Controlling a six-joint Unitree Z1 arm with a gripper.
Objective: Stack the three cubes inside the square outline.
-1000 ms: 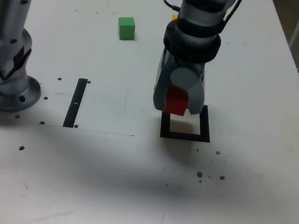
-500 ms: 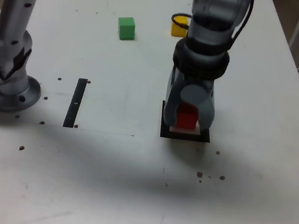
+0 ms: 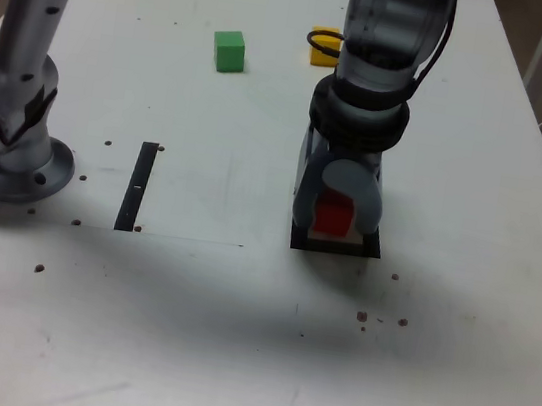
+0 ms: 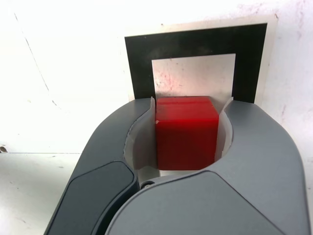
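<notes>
The red cube (image 3: 333, 215) is low inside the black square outline (image 3: 371, 248) in the exterior view and would stand there, so my gripper should open now.
My gripper (image 3: 335, 217) is shut on the red cube (image 3: 333, 215), which sits low over the black square outline (image 3: 371, 248). The wrist view shows the red cube (image 4: 186, 132) pressed between the two pale pads, just above the pale centre of the square outline (image 4: 195, 45). Whether the cube touches the surface I cannot tell. The green cube (image 3: 229, 51) lies far back toward the exterior view's left. The yellow cube (image 3: 323, 51) shows partly behind the arm at the back.
The arm's grey base (image 3: 11, 151) stands at the exterior view's left. A thin black strip (image 3: 138, 185) lies on the white table (image 3: 232, 339) between the base and the square. A black cable loops near the yellow cube. Cables hang past the table's right edge.
The gripper has carried the red cube to the exterior view's right and down, from the outline's back left corner to low over its centre.
</notes>
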